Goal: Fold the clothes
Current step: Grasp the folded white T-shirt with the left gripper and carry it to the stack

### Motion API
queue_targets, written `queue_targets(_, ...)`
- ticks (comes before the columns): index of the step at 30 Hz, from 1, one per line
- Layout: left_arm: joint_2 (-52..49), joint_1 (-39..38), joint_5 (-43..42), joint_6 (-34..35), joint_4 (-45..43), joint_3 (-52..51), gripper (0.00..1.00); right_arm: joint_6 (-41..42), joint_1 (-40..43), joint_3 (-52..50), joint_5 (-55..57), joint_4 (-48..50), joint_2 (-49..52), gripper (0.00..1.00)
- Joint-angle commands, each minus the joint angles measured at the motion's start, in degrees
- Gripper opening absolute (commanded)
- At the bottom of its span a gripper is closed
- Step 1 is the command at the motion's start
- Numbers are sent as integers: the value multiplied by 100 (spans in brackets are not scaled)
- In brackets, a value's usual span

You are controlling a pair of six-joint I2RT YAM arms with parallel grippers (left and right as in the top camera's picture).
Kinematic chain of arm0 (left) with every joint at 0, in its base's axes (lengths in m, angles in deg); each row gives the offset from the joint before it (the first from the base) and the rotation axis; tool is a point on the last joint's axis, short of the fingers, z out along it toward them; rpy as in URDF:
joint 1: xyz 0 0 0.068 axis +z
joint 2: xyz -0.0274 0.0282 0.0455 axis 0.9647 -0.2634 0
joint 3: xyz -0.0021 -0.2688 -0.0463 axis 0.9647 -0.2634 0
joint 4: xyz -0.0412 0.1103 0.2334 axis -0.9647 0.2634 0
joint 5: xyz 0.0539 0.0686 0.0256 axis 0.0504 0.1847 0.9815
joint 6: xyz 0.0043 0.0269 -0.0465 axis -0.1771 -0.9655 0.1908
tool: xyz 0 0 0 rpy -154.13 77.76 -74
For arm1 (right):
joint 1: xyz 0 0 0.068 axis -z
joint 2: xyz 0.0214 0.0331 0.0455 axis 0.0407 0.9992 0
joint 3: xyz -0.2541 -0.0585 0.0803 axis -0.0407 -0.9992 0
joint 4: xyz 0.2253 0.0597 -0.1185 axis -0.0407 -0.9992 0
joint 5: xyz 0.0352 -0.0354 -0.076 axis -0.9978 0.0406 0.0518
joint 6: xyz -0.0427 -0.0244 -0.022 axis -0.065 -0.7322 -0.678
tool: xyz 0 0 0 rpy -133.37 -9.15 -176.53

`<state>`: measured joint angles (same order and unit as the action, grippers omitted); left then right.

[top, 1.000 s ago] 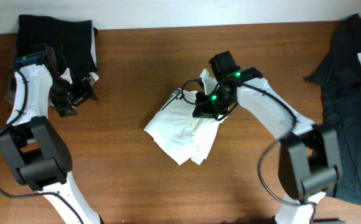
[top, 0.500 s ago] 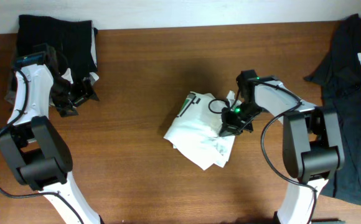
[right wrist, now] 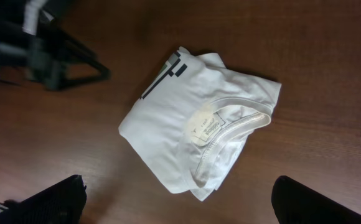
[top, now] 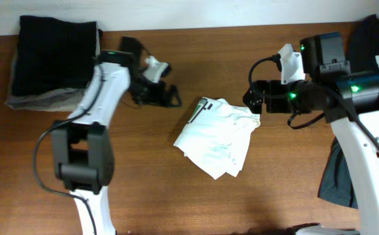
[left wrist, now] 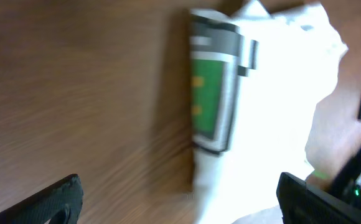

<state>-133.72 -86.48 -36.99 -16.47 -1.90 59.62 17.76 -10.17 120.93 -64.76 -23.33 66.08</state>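
Next, my left gripper grabs the folded white T-shirt by its green-printed edge [top: 197,111] [left wrist: 210,94], to lay the T-shirt, still folded, on the stack.
The clothes are one white T-shirt [top: 215,136], lying as a folded, wrinkled packet in the middle of the brown table [top: 131,176]. Dark marks show at its upper left corner, and its collar and label [right wrist: 206,127] face up. My left gripper [top: 164,95] hovers open just left of that corner with nothing between its fingers. In the blurred left wrist view the T-shirt [left wrist: 274,124] fills the right side between the spread left gripper [left wrist: 180,199]. My right gripper [top: 252,102] stands open, raised off the shirt's right edge. In its wrist view the right gripper [right wrist: 177,199] is empty, with the T-shirt [right wrist: 168,124] beyond it.
A folded stack of black clothes [top: 55,52] sits at the table's far left corner. A dark T-shirt [top: 338,179] drapes over the right edge, partly under my right arm. The left gripper [right wrist: 62,62] shows at the upper left of the right wrist view.
My right gripper has let go of the T-shirt, opened and lifted away to the right. The left arm has swung from the black stack to the shirt's left corner. The shirt slid slightly right.
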Motion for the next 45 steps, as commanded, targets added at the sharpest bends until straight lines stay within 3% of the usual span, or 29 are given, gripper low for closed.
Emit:
queue_targets(1, -603, -236, -551, -199, -98, -28, 99, 59, 42, 61, 181, -162, -177, 99)
queue_targets(8, -1633, -254, -1810, -330, -306, -28, 99, 59, 42, 61, 219, -332, -168, 99)
queue_targets(15, -1954, -748, -1945, -365, 9, -28, 99, 59, 42, 59, 282, -334, -168, 99)
queue_targets(22, -1965, -1038, -1753, -323, -407, -28, 98, 59, 42, 59, 323, -466, -168, 99)
queue_targets(23, -1965, -1064, -1751, -323, -564, -28, 68, 59, 42, 59, 323, -476, -168, 99)
queue_targets(25, -1965, -1110, -1753, -236, -706, -28, 35, 59, 42, 59, 323, -505, -168, 99)
queue_targets(27, -1965, -1182, -1746, -195, -787, -28, 24, 59, 42, 59, 323, -531, -168, 99)
queue_targets(29, -1965, -1292, -1650, -188, -850, -28, 1, 59, 42, 59, 323, -544, -168, 99)
queue_targets(34, -1965, -1292, -874, -146, -1134, 28, 1, 57, 42, 59, 323, -614, -168, 99)
queue_targets(40, -1965, -411, 485, 15, -1211, 944, 1, 59, 42, 59, 321, -636, -168, 99)
queue_targets(45, -1965, 289, 992, -664, -953, 1932, 1, 63, 42, 59, 321, -811, -168, 99)
